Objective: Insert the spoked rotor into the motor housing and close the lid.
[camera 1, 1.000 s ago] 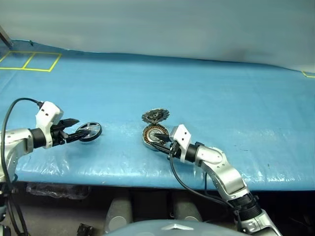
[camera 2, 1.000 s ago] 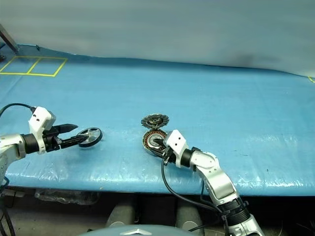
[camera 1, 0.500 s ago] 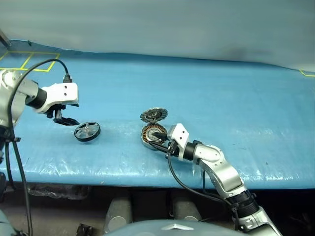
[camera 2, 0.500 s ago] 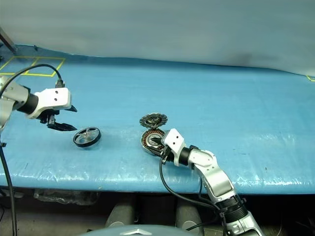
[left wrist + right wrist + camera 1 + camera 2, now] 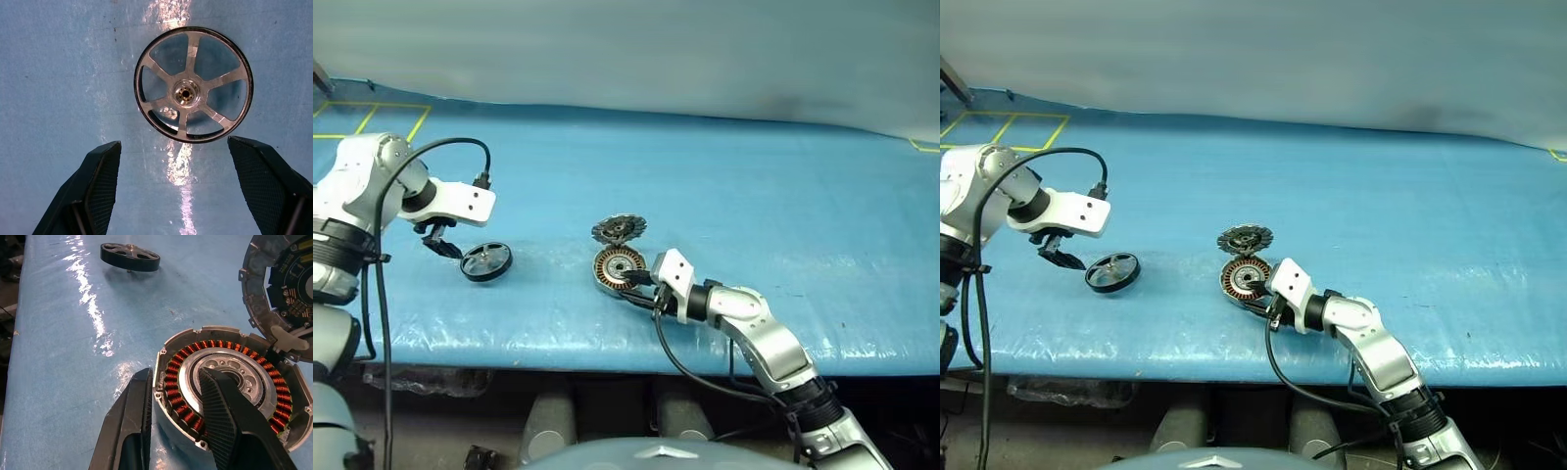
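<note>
Bare blue table shows between my fingers and the spoked rotor (image 5: pixel 486 261), so my left gripper isn't ready to close on the rotor and should first move down about 5 cm toward it.
The spoked rotor (image 5: pixel 486 261) lies flat on the blue table, a dark ring with silver spokes and a small hub (image 5: pixel 186 93). My left gripper (image 5: pixel 438 241) hangs just left of it, pointing down and open (image 5: pixel 172 147), holding nothing. The motor housing (image 5: pixel 619 266) sits at the table's middle, its copper winding ring (image 5: pixel 183 404) showing. The lid (image 5: pixel 620 229) stands open on the far rim, toothed face (image 5: pixel 288 289) up. My right gripper (image 5: pixel 174 377) is shut on the housing's near wall, one finger outside and one on the windings.
Yellow tape squares (image 5: pixel 362 119) mark the table's far left corner. The table's front edge (image 5: pixel 607 345) runs close behind both grippers. A black cable (image 5: pixel 460 147) loops over the left wrist. Blue table surface stretches wide to the right (image 5: pixel 822 225).
My left gripper drew back from the rotor, rose and turned from level to pointing down beside it. The rotor stayed on the table. The right gripper kept still on the housing.
</note>
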Controlling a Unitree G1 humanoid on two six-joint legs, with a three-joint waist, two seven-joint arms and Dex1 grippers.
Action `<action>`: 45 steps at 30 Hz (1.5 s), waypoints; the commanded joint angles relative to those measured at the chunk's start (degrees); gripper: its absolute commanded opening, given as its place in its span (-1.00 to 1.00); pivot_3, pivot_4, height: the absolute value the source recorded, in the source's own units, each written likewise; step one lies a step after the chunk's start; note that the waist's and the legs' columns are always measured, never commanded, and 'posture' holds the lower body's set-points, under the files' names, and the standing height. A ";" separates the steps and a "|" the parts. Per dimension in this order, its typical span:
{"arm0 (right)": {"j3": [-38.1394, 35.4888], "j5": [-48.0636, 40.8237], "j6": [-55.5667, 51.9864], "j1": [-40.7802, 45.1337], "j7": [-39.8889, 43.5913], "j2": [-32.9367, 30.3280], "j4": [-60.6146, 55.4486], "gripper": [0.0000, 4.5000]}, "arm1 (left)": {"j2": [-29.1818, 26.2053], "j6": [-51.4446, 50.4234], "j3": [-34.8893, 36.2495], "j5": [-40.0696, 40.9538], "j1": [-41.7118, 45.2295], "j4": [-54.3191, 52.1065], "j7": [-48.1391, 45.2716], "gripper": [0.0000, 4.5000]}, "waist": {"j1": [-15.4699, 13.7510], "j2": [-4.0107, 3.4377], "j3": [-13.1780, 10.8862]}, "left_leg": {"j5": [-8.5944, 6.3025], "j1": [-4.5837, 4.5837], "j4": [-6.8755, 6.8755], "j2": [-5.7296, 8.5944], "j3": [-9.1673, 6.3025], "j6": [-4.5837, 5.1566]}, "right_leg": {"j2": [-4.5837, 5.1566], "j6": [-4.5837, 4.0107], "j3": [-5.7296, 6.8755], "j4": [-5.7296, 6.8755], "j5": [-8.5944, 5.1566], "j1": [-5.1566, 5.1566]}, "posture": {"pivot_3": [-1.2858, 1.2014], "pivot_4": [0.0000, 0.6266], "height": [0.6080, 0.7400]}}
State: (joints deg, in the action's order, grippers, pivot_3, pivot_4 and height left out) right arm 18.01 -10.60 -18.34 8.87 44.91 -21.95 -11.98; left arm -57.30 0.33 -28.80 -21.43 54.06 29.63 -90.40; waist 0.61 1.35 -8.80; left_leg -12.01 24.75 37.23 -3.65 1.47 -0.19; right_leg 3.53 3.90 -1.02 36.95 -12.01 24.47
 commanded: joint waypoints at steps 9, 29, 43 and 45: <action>-0.97 -0.37 -0.44 -0.18 -1.42 0.05 -3.28 -0.30 | 3.03 1.51 0.40 -1.20 0.61 0.79 -2.05 0.69 | 0.07 0.01 -0.01 | 0.00 0.01 0.03 0.00 0.00 0.00 | -0.02 0.01 -0.03 0.04 0.01 0.00 | 0.03 -0.52 1.00; -1.04 -0.27 -0.01 0.26 -3.01 0.21 -3.47 -0.30 | 3.12 1.46 -0.07 -1.30 -5.07 -1.14 -1.91 0.69 | 0.02 0.02 -0.01 | 0.00 -0.02 0.16 0.00 -0.01 0.01 | -0.03 0.02 -0.06 0.14 0.02 -0.04 | 0.03 -0.52 1.00; -1.28 -0.10 0.22 0.20 -4.34 0.51 -3.45 -0.28 | 3.52 2.64 0.18 -1.39 -5.74 -0.62 0.26 0.00 | 0.03 0.02 -0.01 | 0.00 -0.02 0.29 0.00 -0.03 0.01 | -0.04 0.02 -0.07 0.28 0.02 -0.04 | 0.03 -0.52 1.00; -1.39 -0.09 0.22 0.24 -4.49 0.55 -3.42 -0.28 | 3.36 2.75 0.07 -1.36 -6.07 -0.62 0.08 0.00 | 0.03 0.02 -0.01 | 0.00 -0.03 0.32 0.00 -0.02 0.01 | -0.04 0.02 -0.08 0.31 0.02 -0.04 | 0.03 -0.52 1.00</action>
State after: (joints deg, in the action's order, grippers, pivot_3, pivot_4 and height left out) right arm 17.92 -10.37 -19.22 8.32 40.81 -21.70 -13.63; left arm -53.38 2.75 -29.81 -22.48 47.91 29.55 -90.17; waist 0.64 1.37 -8.81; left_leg -12.00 24.73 37.57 -3.66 1.45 -0.18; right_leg 3.49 3.92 -1.10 37.27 -11.99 24.42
